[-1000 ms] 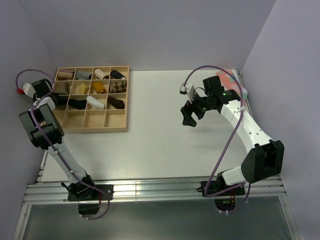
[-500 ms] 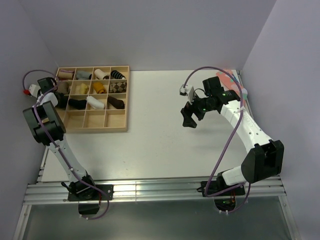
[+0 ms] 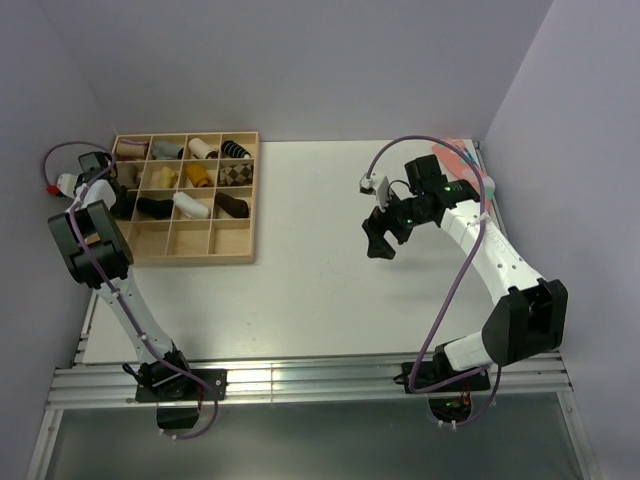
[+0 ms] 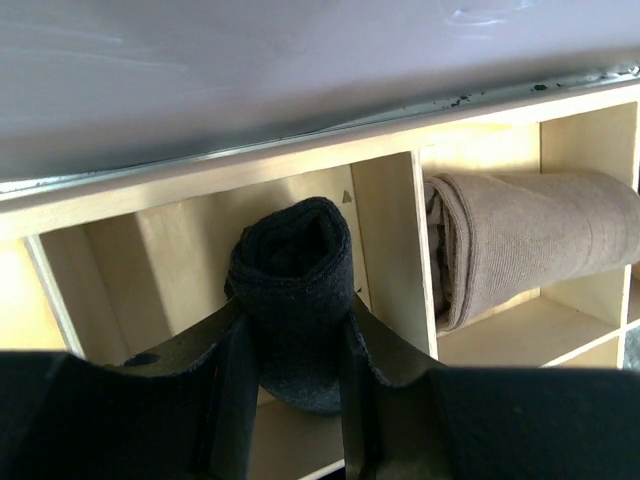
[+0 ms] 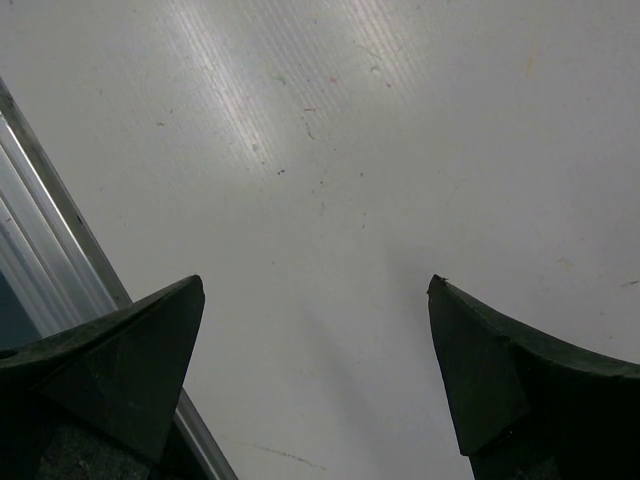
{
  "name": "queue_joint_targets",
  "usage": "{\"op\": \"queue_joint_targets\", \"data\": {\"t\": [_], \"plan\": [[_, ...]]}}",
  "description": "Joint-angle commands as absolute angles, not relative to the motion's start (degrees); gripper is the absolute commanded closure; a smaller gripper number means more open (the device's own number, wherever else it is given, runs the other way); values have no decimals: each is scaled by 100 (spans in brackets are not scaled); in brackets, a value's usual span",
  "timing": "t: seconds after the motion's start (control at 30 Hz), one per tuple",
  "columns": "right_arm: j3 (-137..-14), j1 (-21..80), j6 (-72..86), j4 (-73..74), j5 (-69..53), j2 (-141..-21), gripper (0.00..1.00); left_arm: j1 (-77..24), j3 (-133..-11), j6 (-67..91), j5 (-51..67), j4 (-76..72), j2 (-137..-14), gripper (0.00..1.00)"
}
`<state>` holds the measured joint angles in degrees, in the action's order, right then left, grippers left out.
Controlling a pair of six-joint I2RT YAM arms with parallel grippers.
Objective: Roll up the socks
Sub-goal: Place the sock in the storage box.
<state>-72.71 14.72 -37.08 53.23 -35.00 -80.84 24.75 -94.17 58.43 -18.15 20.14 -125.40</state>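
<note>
My left gripper opens next: the rolled black sock (image 4: pixel 289 285) hangs inside the sides of its tray section, beside the tray's empty bottom, so it would land there.
A rolled black sock (image 4: pixel 289 285) sits between the fingers of my left gripper (image 4: pixel 295 345), which is shut on it. The roll hangs in a compartment of the wooden tray's left column, and I cannot tell whether it touches the floor there. From above, the left gripper (image 3: pixel 118 190) is at the tray's left side, the sock hidden under it. Another black sock (image 3: pixel 152 207) lies rolled in a compartment one column over. My right gripper (image 3: pixel 380 240) hovers open over the bare table, with nothing between its fingertips (image 5: pixel 160 330).
The wooden tray (image 3: pixel 185 256) stands at the back left, holding several rolled sock bundles, a tan one (image 4: pixel 520 240) beside the held sock. A pink sock (image 3: pixel 460 155) lies at the table's back right corner. Walls close in on the left and right.
The left arm has lowered its wrist at the tray's left column, still gripping the sock. The right gripper has drifted slightly nearer, still open.
</note>
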Motion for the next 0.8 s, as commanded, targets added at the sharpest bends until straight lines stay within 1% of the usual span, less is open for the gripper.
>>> {"op": "queue_joint_targets", "data": {"t": [0.0, 0.1, 0.13, 0.23, 0.4, 0.43, 0.6, 0.77], "plan": [[-7304, 1433, -3639, 5502, -3349, -8191, 0, 2698, -9439, 6451, -2003, 3575, -13078, 96], [-7409, 1433, -3612, 5624, -3287, -8279, 0, 2689, -9448, 6644, -2056, 3691, -13069, 91], [-7453, 1433, -3604, 5668, -3278, -8305, 0, 2689, -9457, 6688, -2048, 3752, -13061, 87], [-7576, 1441, -3542, 5722, -3313, -8358, 0, 2690, -9518, 6741, -1960, 3840, -13113, 80], [-7717, 1433, -3525, 5853, -3428, -8437, 0, 2698, -9396, 6776, -1951, 3753, -13017, 75], [-7725, 1433, -3524, 5836, -3428, -8455, 0, 2698, -9378, 6768, -1942, 3718, -13008, 71], [-7805, 1433, -3542, 5897, -3463, -8552, 0, 2716, -9316, 6759, -1969, 3648, -12867, 60], [-7822, 1433, -3533, 5897, -3480, -8596, 0, 2725, -9325, 6680, -2013, 3630, -12762, 54]]}}
